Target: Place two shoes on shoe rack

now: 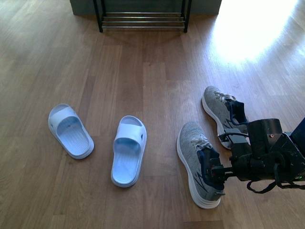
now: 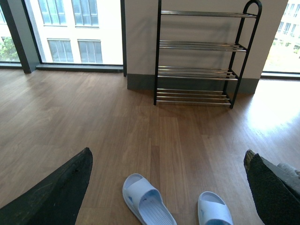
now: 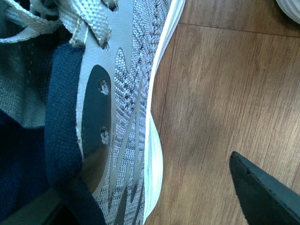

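Note:
The robot's right gripper will next pinch the near sneaker by its side (image 1: 216, 159), since the whole sneaker is wide but its opening (image 1: 207, 164) leaves a narrow side.
Two grey sneakers lie on the floor at the right: a near one (image 1: 194, 155) and a far one (image 1: 215, 106). My right gripper (image 1: 228, 153) is open over the near sneaker's heel end. In the right wrist view its knit side and white sole (image 3: 136, 108) fill the left, with one finger (image 3: 267, 197) above bare floor beside it. Two pale blue slides (image 1: 70, 131) (image 1: 129, 150) lie to the left. The shoe rack (image 1: 142, 21) stands at the far edge. My left gripper (image 2: 167, 156) is open in the air, facing the rack (image 2: 197, 47) with the slides (image 2: 147, 204) (image 2: 213, 211) below it.
Wooden floor (image 1: 143, 86) stretches between the shoes and the rack. A bright patch of sunlight (image 1: 252, 28) falls at the far right. Windows (image 2: 70, 28) and a grey wall (image 2: 140, 37) stand behind the rack.

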Motion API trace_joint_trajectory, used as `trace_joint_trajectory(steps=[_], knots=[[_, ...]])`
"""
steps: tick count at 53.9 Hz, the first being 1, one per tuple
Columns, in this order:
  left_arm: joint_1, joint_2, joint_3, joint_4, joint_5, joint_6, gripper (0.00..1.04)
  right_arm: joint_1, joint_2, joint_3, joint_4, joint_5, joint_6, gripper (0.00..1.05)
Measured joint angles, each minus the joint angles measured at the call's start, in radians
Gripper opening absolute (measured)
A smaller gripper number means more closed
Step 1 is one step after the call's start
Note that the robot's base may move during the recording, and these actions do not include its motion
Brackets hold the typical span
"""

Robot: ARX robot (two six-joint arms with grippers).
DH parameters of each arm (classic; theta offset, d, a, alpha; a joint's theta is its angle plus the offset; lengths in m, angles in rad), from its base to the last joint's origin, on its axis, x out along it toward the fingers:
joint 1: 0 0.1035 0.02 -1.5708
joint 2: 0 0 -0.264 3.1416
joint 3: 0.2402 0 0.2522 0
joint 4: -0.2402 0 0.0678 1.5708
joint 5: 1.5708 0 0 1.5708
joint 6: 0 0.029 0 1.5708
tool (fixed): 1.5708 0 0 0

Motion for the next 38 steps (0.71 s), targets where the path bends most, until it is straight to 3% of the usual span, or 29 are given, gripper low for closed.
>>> trace_joint_trajectory(steps=[22, 38], knots=[[0.000, 0.000, 0.000, 0.000, 0.000, 0.000, 0.95, 0.006, -0.010, -0.054, 0.046, -0.041, 0.005, 0.02], [0.000, 0.000, 0.000, 0.000, 0.000, 0.000, 0.95, -0.043, -0.157, -0.254, 0.124, -0.041, 0.062, 0.01]])
